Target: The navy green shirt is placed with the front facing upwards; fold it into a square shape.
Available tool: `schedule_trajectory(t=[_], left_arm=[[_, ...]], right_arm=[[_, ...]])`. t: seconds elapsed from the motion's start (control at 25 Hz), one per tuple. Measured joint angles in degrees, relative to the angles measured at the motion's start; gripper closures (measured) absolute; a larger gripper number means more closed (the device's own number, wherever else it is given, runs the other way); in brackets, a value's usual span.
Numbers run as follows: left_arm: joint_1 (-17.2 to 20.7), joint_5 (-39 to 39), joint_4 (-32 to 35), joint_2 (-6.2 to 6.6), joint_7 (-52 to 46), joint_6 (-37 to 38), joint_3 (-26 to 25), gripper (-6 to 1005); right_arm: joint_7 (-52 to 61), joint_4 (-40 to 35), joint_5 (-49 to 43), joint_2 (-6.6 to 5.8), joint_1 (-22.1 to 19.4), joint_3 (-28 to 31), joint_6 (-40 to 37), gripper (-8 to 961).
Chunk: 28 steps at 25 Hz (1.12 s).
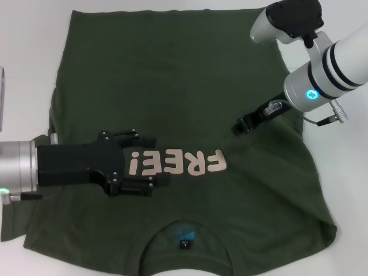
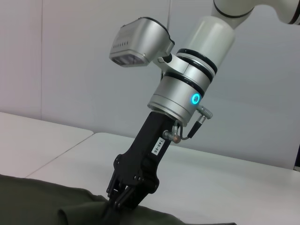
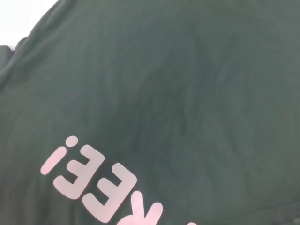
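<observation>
The fold (image 1: pixel 256 146) is low over the shirt's body (image 1: pixel 213 115) in the fingers of my right gripper and would lie flat, so my right gripper should open now.
The navy green shirt (image 1: pixel 184 80) lies spread front up on the white table, its collar and neck label (image 1: pixel 184 244) toward me and the pale "FREE!" lettering (image 1: pixel 190 163) across the chest. My left gripper (image 1: pixel 158 161) hovers open over the shirt's left chest, its fingers either side of the "!". My right gripper (image 1: pixel 238 125) is down at the shirt's right side. In the left wrist view the right gripper (image 2: pixel 115 204) has its fingers pinched together on a raised fold of the green cloth (image 2: pixel 70 206). The right wrist view shows the shirt (image 3: pixel 187 84) and its lettering (image 3: pixel 89 178), with a corner of the white table at the top left.
Bare white table (image 1: pixel 345 190) shows to the right of the shirt and along the far edge. A pale object (image 1: pixel 2 98) sits at the left border of the head view. A plain wall (image 2: pixel 70 93) stands behind the table.
</observation>
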Motion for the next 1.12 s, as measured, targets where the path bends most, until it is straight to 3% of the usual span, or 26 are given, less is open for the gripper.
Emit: schedule_trajectory(t=[0.16, 0.28, 0.44, 0.72, 0.88, 1.04, 1.12], left_arm=[[0.0, 0.0, -0.02, -0.02, 0.0, -0.01, -0.08, 127], [0.0, 0.0, 0.0, -0.02, 0.01, -0.02, -0.1, 128], [-0.02, 0.0, 0.02, -0.02, -0.1, -0.04, -0.12, 128], [-0.09, -0.04, -0.03, -0.11, -0.3, 0.04, -0.13, 128], [-0.07, -0.7, -0.18, -0.11, -0.37, 0.02, -0.19, 128], [-0.02, -1.25, -0.22, -0.11, -1.28, -0.02, -0.3, 128], [0.03, -1.5, -0.23, -0.11, -1.79, -0.07, -0.45, 128]], right_arm=[[-0.73, -0.39, 1.37, -0.05, -0.33, 0.02, -0.71, 924], [-1.5, -0.55, 2.51, -0.19, -0.5, 0.15, -1.37, 697], [-4.39, -2.31, 4.84, -0.61, -2.29, 2.52, -3.22, 498], [-16.3, -8.83, 17.38, -1.54, -10.83, 10.6, -9.26, 243], [-26.36, -10.23, 27.16, -2.03, -16.26, 15.19, -12.7, 157], [-39.48, -9.71, 36.44, -2.31, -21.25, 18.23, -16.49, 72], [-50.65, -9.64, 40.39, -1.74, -25.12, 18.87, -20.27, 29]])
